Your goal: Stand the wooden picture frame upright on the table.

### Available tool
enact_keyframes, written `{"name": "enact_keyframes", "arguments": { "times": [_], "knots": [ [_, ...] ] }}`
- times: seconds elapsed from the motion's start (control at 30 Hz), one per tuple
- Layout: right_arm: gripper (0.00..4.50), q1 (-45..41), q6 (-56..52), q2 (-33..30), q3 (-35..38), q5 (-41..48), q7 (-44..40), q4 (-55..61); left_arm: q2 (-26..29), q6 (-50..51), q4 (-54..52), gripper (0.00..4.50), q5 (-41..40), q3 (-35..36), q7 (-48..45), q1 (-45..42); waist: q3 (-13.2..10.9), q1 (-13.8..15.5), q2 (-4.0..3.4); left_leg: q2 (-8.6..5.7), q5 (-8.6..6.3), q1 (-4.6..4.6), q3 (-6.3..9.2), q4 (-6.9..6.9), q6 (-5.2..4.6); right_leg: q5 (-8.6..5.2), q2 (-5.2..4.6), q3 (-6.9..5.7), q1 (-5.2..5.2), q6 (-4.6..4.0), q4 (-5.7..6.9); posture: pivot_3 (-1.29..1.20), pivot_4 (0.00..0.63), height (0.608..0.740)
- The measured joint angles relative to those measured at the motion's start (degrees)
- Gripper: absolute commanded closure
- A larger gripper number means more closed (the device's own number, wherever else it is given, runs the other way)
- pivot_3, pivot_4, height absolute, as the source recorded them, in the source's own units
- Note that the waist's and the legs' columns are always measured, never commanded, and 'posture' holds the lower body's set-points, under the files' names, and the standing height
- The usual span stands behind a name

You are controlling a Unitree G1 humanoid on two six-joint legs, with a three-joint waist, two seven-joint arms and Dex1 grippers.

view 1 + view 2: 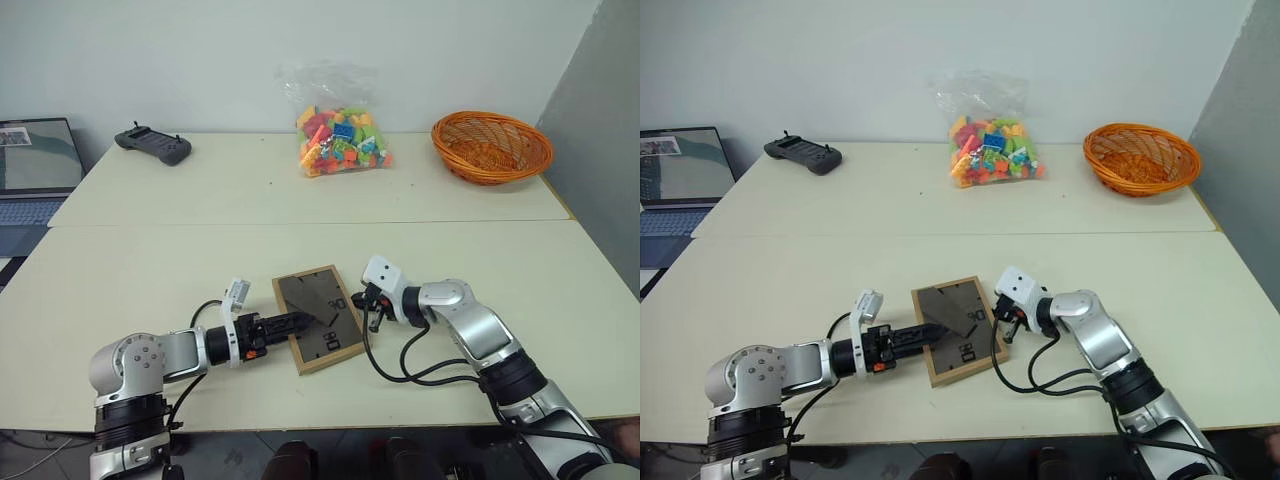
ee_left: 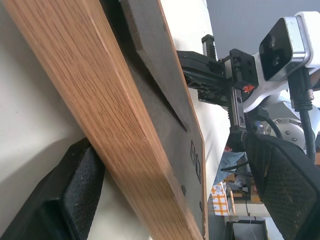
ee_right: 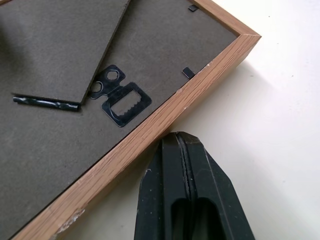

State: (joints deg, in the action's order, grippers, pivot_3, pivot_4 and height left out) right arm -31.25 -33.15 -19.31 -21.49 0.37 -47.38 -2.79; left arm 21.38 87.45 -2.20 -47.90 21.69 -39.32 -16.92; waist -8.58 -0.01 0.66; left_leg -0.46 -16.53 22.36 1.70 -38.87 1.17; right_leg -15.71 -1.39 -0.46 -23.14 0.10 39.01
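Note:
My left gripper grips the picture frame by its long wooden side rim (image 1: 295,351) (image 2: 117,120) next, to stand it upright on the tabletop.
The wooden picture frame (image 1: 320,318) lies back-up on the table (image 1: 150,270), with its dark back panel, stand flap (image 3: 55,40) and metal hanger (image 3: 122,97) showing. My left gripper (image 1: 300,322) comes in from the frame's left and is open. Its jaws straddle that edge: one finger (image 2: 282,187) over the back panel, the other under the light-wood rim (image 2: 115,125). My right gripper (image 3: 182,145) is shut on nothing, with its tips at the frame's right rim. The picture side is hidden.
At the back of the table stand a clear bag of coloured toy bricks (image 1: 340,140), an orange wicker basket (image 1: 492,146) at the right and a dark handheld controller (image 1: 152,144) at the left. An open laptop (image 1: 35,165) sits past the left edge.

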Motion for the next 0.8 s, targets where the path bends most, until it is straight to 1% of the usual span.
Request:
{"name": "enact_keyframes", "arguments": {
  "times": [0.03,0.07,0.33,0.43,0.53,0.67,0.8],
  "knots": [
    [4.50,-0.19,0.01,0.01,0.01,0.00,0.04,-0.08,-0.10,-0.10,-0.01,0.40,-0.10,0.00,0.05,0.02,0.00,0.01,0.00,0.00,0.00,0.00,0.00,0.00,0.00,0.00,0.00,0.00,0.00,0.00,0.00,0.00,0.150,0.740],
    [4.50,-0.35,0.07,0.00,0.03,0.01,0.04,-0.17,-0.17,-0.20,-0.03,0.49,-0.11,0.00,0.35,0.06,0.00,0.01,0.00,0.00,0.00,0.00,0.00,0.00,0.00,0.00,0.00,0.00,0.00,0.00,0.00,0.00,0.150,0.740],
    [4.50,-0.46,0.10,0.09,0.15,0.50,0.29,-0.95,-0.25,-0.51,-0.23,2.20,-0.30,-1.40,1.55,1.52,-0.01,-0.16,0.01,0.02,0.00,0.01,0.00,0.02,0.00,0.00,0.01,0.01,-0.02,0.00,-0.01,0.00,0.150,0.740],
    [4.50,-0.59,0.10,0.11,0.18,0.56,0.56,-1.00,-0.28,-0.44,-0.15,2.74,-0.82,-1.78,1.52,2.05,-0.01,-0.16,0.01,0.02,-0.01,0.01,0.00,0.04,-0.01,0.00,0.01,0.01,-0.03,0.00,-0.01,0.00,0.150,0.740],
    [4.50,-1.19,0.10,0.19,0.63,0.94,0.90,-1.21,-0.76,-0.86,-0.20,2.99,-2.19,-1.92,1.06,2.62,-0.02,-0.02,0.02,0.01,-0.01,0.02,0.02,0.03,-0.01,0.00,0.00,-0.02,-0.02,0.00,-0.02,0.00,0.150,0.740],
    [4.50,-1.87,0.07,0.12,2.71,1.75,1.42,-1.22,-2.89,-1.33,-0.20,3.11,-3.25,-0.42,2.45,2.12,-0.03,0.11,0.05,0.00,-0.01,0.04,0.04,0.03,-0.01,0.00,0.00,-0.04,-0.01,0.00,-0.03,0.00,0.150,0.740],
    [3.76,-4.17,-0.82,-1.51,6.91,4.26,1.06,-1.13,-3.73,-1.22,-0.24,3.11,-3.96,0.64,5.25,-0.99,-0.11,0.07,0.15,0.00,-0.01,0.10,0.07,0.00,-0.01,0.00,0.00,-0.07,-0.05,0.00,0.00,0.00,0.150,0.740]
  ]
}}
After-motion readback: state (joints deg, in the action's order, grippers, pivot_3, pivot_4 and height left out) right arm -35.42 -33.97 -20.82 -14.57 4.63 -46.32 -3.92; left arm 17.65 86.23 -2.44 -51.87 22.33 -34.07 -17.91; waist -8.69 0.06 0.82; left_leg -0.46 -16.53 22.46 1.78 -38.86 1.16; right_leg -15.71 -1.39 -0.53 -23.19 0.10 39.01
